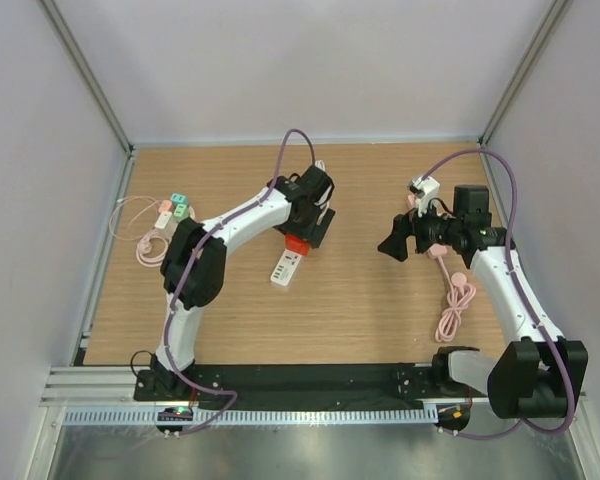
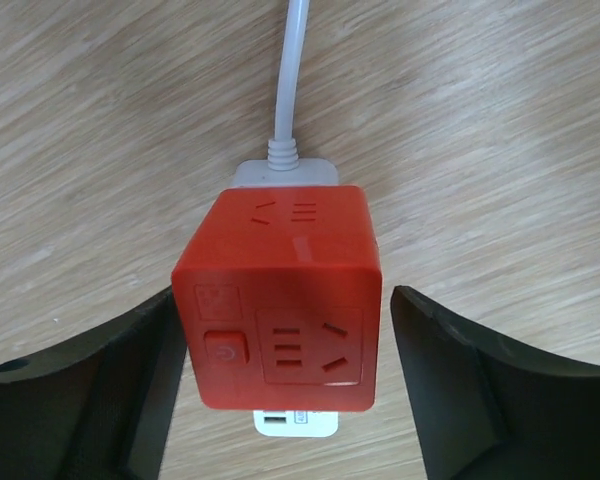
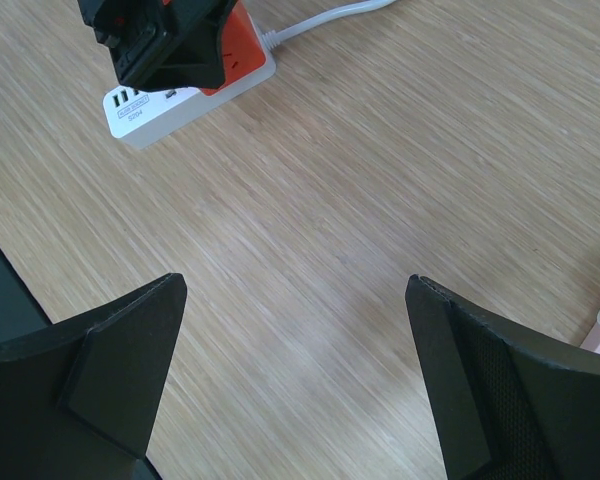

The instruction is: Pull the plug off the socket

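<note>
The right gripper grabs the white power strip by its bare end (image 2: 296, 424) next, to leave the red cube plug (image 2: 277, 305) free to pull off.
A red cube plug (image 2: 277, 305) with its own socket face and a power button sits on a white power strip (image 2: 295, 425) lying on the wooden table. The strip's white cable (image 2: 291, 70) runs away from it. My left gripper (image 2: 280, 385) is open and straddles the cube: the left finger (image 2: 130, 380) is at the cube's side and the right finger (image 2: 460, 380) stands a little apart. In the top view the cube (image 1: 296, 245) and strip (image 1: 285, 268) lie mid-table under my left gripper (image 1: 304, 238). My right gripper (image 1: 395, 243) is open and empty, above bare wood (image 3: 295, 380).
A white adapter (image 1: 423, 188) and a coiled pink cable (image 1: 455, 310) lie by the right arm. Pink and green socket blocks (image 1: 172, 209) with a pink cable (image 1: 150, 248) lie at the left. White enclosure walls surround the table.
</note>
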`<state>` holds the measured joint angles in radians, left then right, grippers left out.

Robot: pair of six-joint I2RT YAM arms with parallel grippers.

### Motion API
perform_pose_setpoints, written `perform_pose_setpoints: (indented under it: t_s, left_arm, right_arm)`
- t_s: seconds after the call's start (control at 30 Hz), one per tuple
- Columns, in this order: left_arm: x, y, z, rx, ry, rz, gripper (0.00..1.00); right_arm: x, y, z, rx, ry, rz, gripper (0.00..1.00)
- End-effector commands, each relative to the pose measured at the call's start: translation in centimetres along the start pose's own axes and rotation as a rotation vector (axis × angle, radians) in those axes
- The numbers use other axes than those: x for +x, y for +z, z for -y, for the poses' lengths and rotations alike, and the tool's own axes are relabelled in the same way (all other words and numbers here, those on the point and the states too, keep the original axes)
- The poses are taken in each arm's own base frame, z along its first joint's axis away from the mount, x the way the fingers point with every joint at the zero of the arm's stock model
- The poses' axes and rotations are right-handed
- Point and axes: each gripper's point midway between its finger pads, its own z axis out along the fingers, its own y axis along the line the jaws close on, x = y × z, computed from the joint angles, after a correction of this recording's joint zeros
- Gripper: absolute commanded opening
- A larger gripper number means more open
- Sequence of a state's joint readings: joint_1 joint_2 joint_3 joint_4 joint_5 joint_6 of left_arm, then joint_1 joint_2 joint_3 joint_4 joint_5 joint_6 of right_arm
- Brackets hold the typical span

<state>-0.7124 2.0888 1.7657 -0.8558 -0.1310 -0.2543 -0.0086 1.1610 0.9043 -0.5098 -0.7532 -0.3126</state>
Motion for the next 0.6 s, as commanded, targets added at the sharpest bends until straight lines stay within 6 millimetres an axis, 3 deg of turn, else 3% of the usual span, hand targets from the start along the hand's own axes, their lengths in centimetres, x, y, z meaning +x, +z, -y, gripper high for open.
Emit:
perform_pose_setpoints:
  t_s: [0.0,0.03,0.13,0.17,0.23,0.43,0.5,0.53,0.57]
  left_arm:
    - [-0.7,0.0,0.1,-0.001,0.018,-0.002,0.8]
    - [-0.6,0.0,0.2,0.004,0.02,-0.009,0.77]
    - [-1.2,-0.3,0.3,0.005,0.012,0.006,0.48]
    - [-1.5,-0.5,0.1,0.001,0.006,0.019,0.29]
    - [-2.4,-1.5,-0.1,-0.007,-0.017,0.066,0.0]
    - [-4.5,-5.7,-0.3,0.063,-0.184,0.25,0.0]
    - [-5.6,-6.6,0.8,0.173,-0.314,0.318,0.0]
    - [-4.4,-5.7,0.5,0.187,-0.367,0.3,0.0]
    - [-5.0,-7.1,0.8,0.222,-0.408,0.344,0.0]
  right_arm:
    - [-0.5,-0.1,0.2,0.001,-0.021,0.011,1.0]
    - [-0.5,-0.2,0.2,0.002,-0.021,0.011,1.0]
    - [-0.4,-0.1,0.3,0.003,-0.019,0.008,1.0]
    - [-0.4,-0.1,0.3,0.002,-0.017,0.006,1.0]
    - [-0.3,0.0,0.2,-0.01,-0.01,0.003,1.0]
    - [0.4,1.2,-1.1,-0.12,0.096,-0.014,0.99]
    - [0.9,2.1,-1.6,-0.171,0.164,-0.031,0.99]
    - [0.8,2.4,-2.0,-0.203,0.212,-0.024,0.98]
    - [1.2,3.5,-3.0,-0.245,0.241,-0.053,0.98]
